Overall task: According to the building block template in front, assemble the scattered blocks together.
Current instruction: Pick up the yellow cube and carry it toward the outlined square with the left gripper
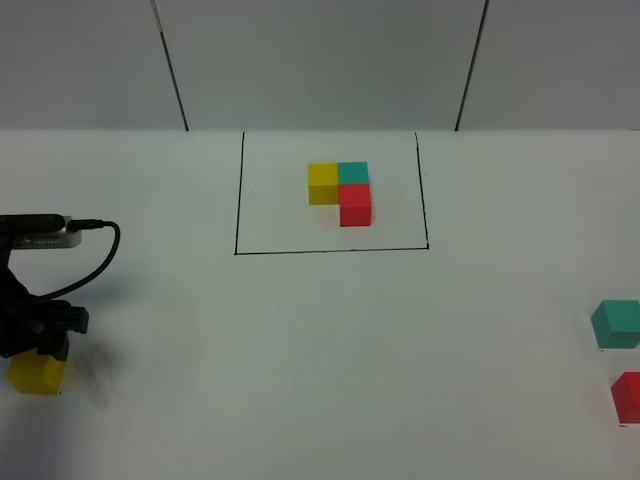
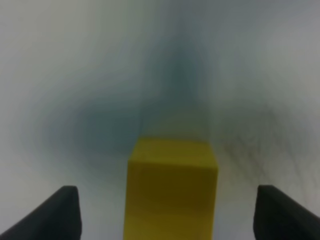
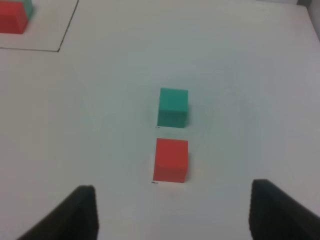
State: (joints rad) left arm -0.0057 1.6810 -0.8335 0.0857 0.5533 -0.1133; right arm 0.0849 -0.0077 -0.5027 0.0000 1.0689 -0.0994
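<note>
The fingers of my left gripper end above the yellow cube's front side [image 1: 35, 378], so closing now would miss the cube. My left gripper moves lower first, then closes on the cube.
The building block template [image 1: 340, 190] is a yellow, a teal and a red cube in an L inside a black outline at the back centre. Its red cube also shows in the right wrist view [image 3: 11, 17]. The loose yellow cube [image 1: 38, 374] lies at the far left. My left gripper [image 1: 42, 348] is low over it, open, with the cube [image 2: 171, 190] between the fingers [image 2: 62, 210] and a gap on each side. The loose teal cube [image 1: 616, 324] and red cube [image 1: 628, 396] lie at the right edge. My right gripper [image 3: 174, 214] is open high above the table, well short of the red cube [image 3: 171, 160], with the teal cube [image 3: 173, 107] beyond.
The black outline [image 1: 330, 250] bounds the template area on the white table. The left arm's cable [image 1: 100, 250] loops above the left gripper. A grey back wall with dark seams [image 1: 172, 70] stands behind the table.
</note>
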